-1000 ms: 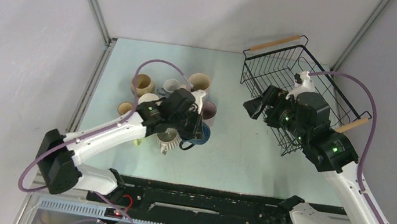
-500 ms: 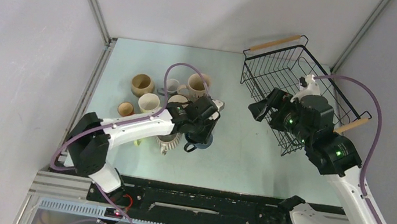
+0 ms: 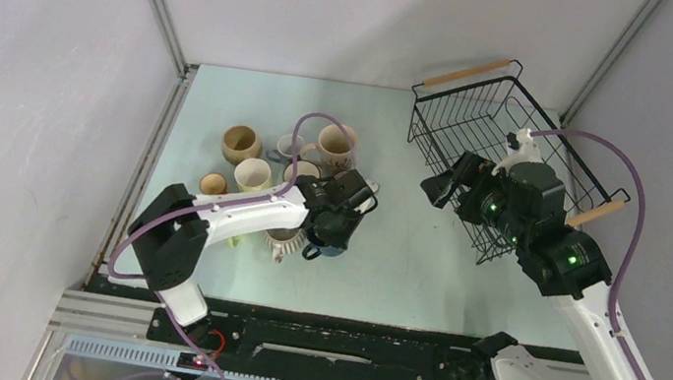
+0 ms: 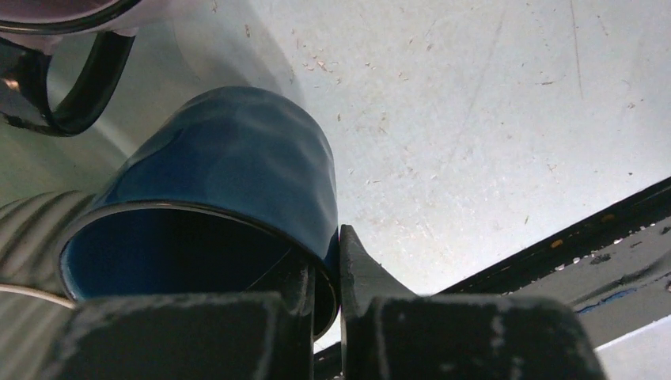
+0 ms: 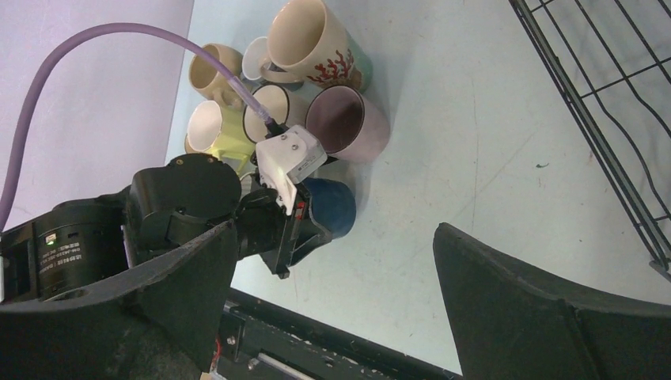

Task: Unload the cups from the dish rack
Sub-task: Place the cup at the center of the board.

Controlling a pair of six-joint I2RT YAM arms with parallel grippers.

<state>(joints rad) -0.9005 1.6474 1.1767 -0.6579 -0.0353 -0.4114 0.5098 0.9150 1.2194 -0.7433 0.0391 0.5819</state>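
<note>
The dark blue cup (image 3: 329, 241) is low over flat, free table beside the mauve-pink cup, so it is time for my left gripper to release it now.
My left gripper (image 3: 335, 222) is shut on the rim of the dark blue cup (image 3: 329, 241), one finger inside and one outside (image 4: 331, 277). The dark blue cup (image 4: 237, 166) is low over the table beside the mauve-pink cup (image 5: 346, 120) and the ribbed beige cup (image 3: 284, 237). I cannot tell if it touches the table. My right gripper (image 3: 435, 186) is open and empty (image 5: 336, 237), above the table left of the black wire dish rack (image 3: 484, 101). No cup shows in the rack; my right arm hides its near part.
Cups stand grouped at the table's left: tan (image 3: 242, 144), white (image 3: 290, 147), floral cream (image 3: 336, 143), pale yellow-green (image 3: 252, 175), a small tan one (image 3: 212, 184). The black rail (image 3: 342, 335) runs along the near edge. The rack's wires (image 5: 601, 103) are at the right.
My left gripper has moved down with the dark blue cup, at the near side of the cup group. My right gripper shifted slightly right, then stayed still.
</note>
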